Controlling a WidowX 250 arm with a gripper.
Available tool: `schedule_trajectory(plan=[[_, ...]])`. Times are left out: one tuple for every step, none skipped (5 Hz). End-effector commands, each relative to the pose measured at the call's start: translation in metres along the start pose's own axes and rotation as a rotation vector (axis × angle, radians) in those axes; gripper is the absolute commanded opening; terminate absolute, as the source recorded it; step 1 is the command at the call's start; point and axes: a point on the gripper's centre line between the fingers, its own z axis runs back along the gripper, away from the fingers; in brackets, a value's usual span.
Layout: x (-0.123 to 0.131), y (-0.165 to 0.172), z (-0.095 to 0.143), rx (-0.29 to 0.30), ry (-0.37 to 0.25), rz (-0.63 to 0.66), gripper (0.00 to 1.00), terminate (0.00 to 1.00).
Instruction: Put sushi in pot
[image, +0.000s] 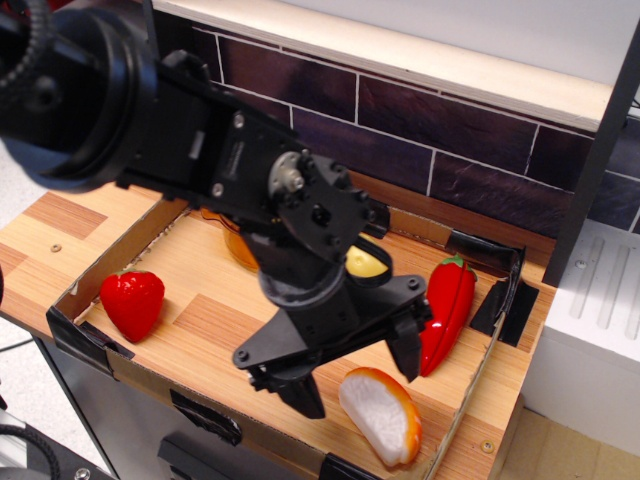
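The gripper grabs the sushi by its middle (383, 412) next, across white rice and orange edge, to put it in the amber pot (238, 247).
The sushi (381, 415) lies on its side at the front right of the wooden tray, white rice body with an orange edge. My black gripper (356, 378) is open and hangs just above and left of it, one finger (303, 393) to its left, the other finger (407, 352) above its right end. It holds nothing. The amber pot (238, 247) is almost wholly hidden behind my arm; only a sliver of its orange wall shows at the back left.
A red strawberry toy (131, 303) lies front left. A yellow potato-like toy (366, 263) peeks out behind my wrist. A red chili pepper (443, 310) lies right of the gripper. The tray has a low cardboard rim (130, 246) with black tape; a dark tiled wall stands behind.
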Motion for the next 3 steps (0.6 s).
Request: schedule_trajectory(plan=[[0.001,-0.022,0.003,-0.022,-0.104,0.127,1.00,0.00],[0.001,-0.024,-0.006,0.012,-0.131,0.176,1.00,0.00],[0.001,-0.022,-0.014,0.043,-0.150,0.199,1.00,0.00]])
